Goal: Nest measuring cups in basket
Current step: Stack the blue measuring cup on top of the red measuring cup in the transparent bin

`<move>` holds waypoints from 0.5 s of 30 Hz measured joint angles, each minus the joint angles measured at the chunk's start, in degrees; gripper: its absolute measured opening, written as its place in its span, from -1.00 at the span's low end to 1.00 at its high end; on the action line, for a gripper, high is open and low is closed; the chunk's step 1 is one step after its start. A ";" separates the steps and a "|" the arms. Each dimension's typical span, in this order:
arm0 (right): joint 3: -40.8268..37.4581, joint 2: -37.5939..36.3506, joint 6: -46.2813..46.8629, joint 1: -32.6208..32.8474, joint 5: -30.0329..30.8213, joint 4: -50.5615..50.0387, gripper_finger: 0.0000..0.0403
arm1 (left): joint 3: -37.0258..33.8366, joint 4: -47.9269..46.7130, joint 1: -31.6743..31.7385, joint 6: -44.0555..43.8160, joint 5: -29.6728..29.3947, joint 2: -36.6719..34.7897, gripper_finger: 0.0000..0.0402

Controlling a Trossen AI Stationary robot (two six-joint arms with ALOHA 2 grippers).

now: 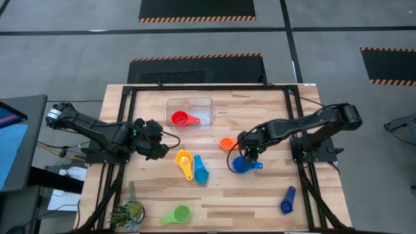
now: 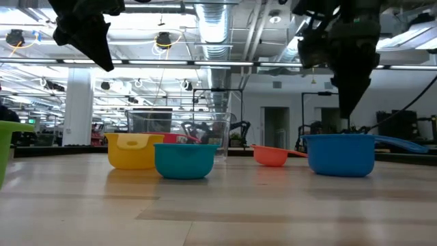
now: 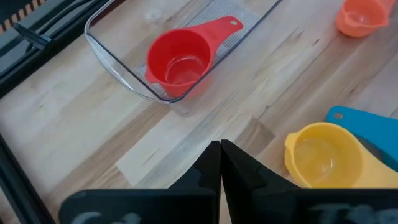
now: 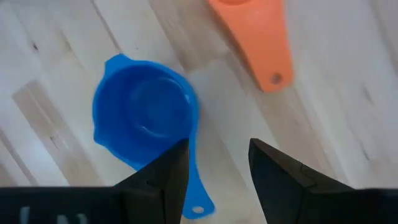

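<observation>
The right gripper grabs the blue cup by its bowl's rim (image 4: 190,130) beside the handle next, to nest it in the clear basket.
The clear basket (image 1: 207,104) stands at the table's far middle with the red cup (image 1: 182,119) (image 3: 180,62) lying inside it. On the bare table rest the orange cup (image 1: 226,143), yellow cup (image 1: 184,159), light blue cup (image 1: 200,171), blue cup (image 1: 242,164) (image 4: 144,118), dark blue cup (image 1: 287,200) and green cup (image 1: 177,214). My right gripper (image 4: 217,158) (image 2: 345,102) hangs open above the blue cup, pointing down, its fingers standing over the handle (image 4: 194,186). My left gripper (image 3: 220,158) (image 1: 159,144) is shut, held above the table left of the yellow cup.
A small green plant (image 1: 129,212) sits at the near left corner. The yellow and light blue cups lie side by side, the yellow handle toward the near edge, the light blue one toward the far edge. Bare wood stretches between the basket and the cups. Black frame rails (image 1: 123,130) run along the table's sides.
</observation>
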 joint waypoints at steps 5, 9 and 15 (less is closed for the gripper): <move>1.40 3.44 -0.21 1.31 -0.01 2.07 -0.07 | 0.00 -0.28 0.00 0.22 -0.01 0.00 -1.00; 1.40 6.18 -0.63 1.65 -1.50 4.31 -0.08 | 0.00 -0.28 0.00 2.32 0.04 0.00 -1.00; 1.40 10.75 -0.73 1.60 -1.49 5.33 -0.09 | 0.00 -0.23 0.00 2.84 0.33 0.00 -1.00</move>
